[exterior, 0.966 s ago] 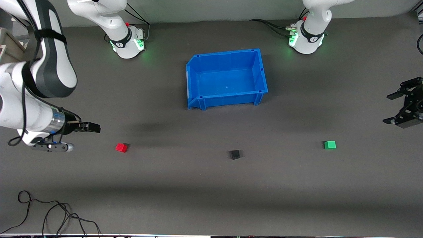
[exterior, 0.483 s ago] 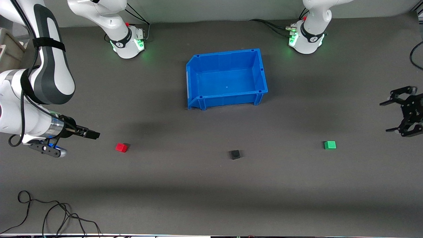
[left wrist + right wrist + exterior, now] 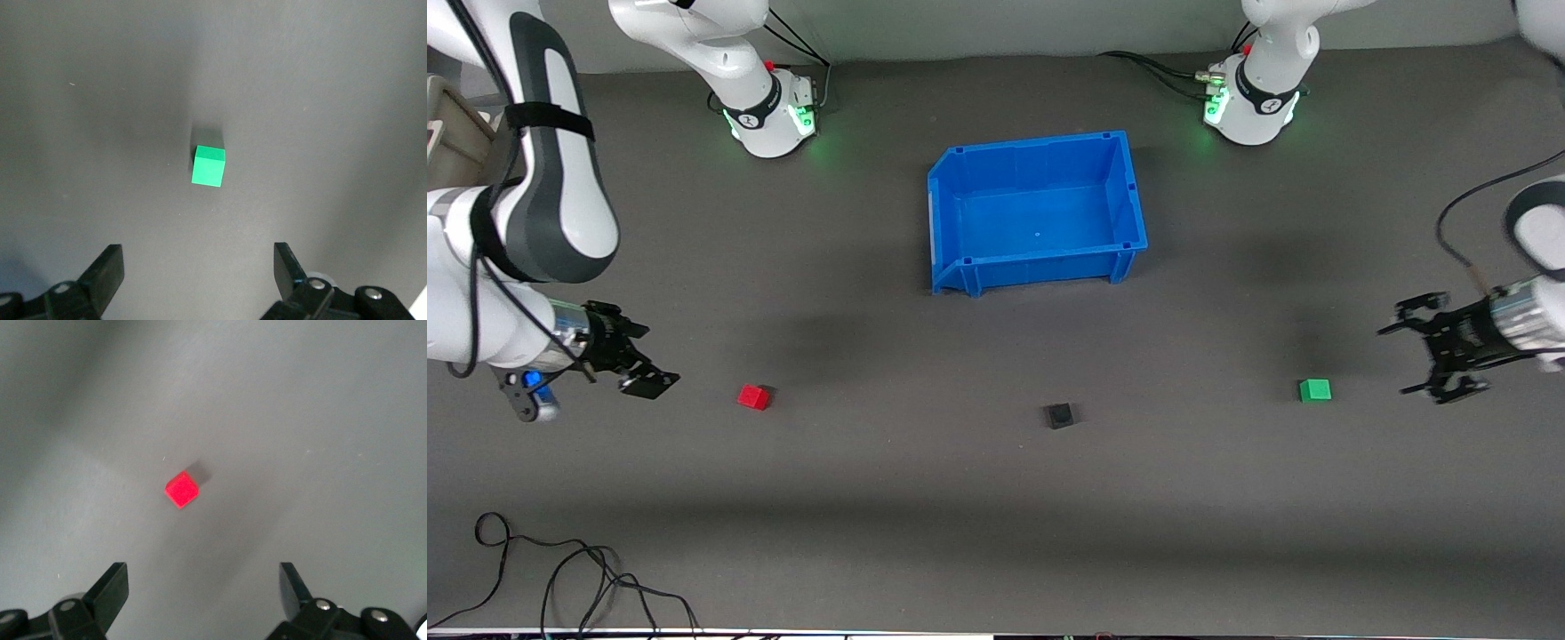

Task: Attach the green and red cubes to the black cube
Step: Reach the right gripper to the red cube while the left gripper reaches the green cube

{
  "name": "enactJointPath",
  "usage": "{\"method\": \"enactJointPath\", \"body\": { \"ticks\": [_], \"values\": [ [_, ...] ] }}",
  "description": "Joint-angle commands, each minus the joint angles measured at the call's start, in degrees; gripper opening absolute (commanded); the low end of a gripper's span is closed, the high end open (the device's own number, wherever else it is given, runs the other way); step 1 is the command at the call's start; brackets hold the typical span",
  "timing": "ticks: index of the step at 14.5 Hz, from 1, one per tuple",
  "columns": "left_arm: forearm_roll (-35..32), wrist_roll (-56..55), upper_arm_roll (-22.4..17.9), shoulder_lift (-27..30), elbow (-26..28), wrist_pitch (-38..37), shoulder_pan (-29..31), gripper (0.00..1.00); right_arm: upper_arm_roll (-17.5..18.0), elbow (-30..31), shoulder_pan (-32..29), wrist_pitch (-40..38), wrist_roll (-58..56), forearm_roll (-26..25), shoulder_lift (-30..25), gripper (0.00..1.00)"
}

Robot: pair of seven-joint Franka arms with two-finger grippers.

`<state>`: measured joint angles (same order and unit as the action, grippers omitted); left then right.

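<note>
My left gripper grabs the green cube (image 3: 1314,390) by its opposite sides next, to attach the green cube to the black cube.
The red cube (image 3: 753,396), the black cube (image 3: 1059,415) and the green cube (image 3: 1314,390) lie apart in a row on the dark table, the black one in the middle. My right gripper (image 3: 645,357) hangs open over the table beside the red cube, toward the right arm's end, holding nothing. In the right wrist view the red cube (image 3: 181,489) lies ahead of the open right gripper (image 3: 203,573). My left gripper (image 3: 1400,360) is open and empty beside the green cube, toward the left arm's end. In the left wrist view the green cube (image 3: 208,166) lies ahead of the left gripper (image 3: 197,257).
An empty blue bin (image 3: 1040,267) stands farther from the front camera than the black cube, between the two arm bases. Loose black cables (image 3: 560,578) lie at the table's near edge toward the right arm's end.
The left gripper has come in from the table's end toward the green cube. The right gripper has turned and moved down toward the red cube. The cubes have not moved.
</note>
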<state>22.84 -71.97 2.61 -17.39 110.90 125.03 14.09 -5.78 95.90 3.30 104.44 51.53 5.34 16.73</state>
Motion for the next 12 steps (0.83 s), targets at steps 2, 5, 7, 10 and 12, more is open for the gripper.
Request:
{"method": "enactJointPath", "body": {
  "ticks": [2, 5, 7, 10, 12],
  "values": [
    [5.54, 10.07, -0.24, -5.19, 0.89, 4.86, -0.56, 1.0, -0.29, -2.73, -2.77, -0.99, 2.51, 5.82, 1.19, 1.0],
    [6.86, 13.77, -0.24, -8.97, 0.81, 8.81, -0.73, 1.0, -0.38, -2.99, -2.43, 0.84, 10.33, 5.82, 4.26, 1.0],
    [8.62, 16.58, -0.24, -11.17, 0.81, 11.1, -0.82, 1.0, -0.38, -2.65, -2.34, 5.84, 18.12, 6.0, 4.98, 1.0],
    [9.68, 19.14, -0.15, -12.49, 0.81, 11.64, -0.82, 1.0, -0.38, -2.47, -2.16, 10.25, 27.29, 6.0, 5.94, 1.0],
    [9.59, 19.41, 0.11, -13.63, 0.81, 11.99, -0.91, 1.0, -0.38, -2.29, -1.81, 13.06, 31.15, 5.91, 7.78, 1.0]
  ]
}}
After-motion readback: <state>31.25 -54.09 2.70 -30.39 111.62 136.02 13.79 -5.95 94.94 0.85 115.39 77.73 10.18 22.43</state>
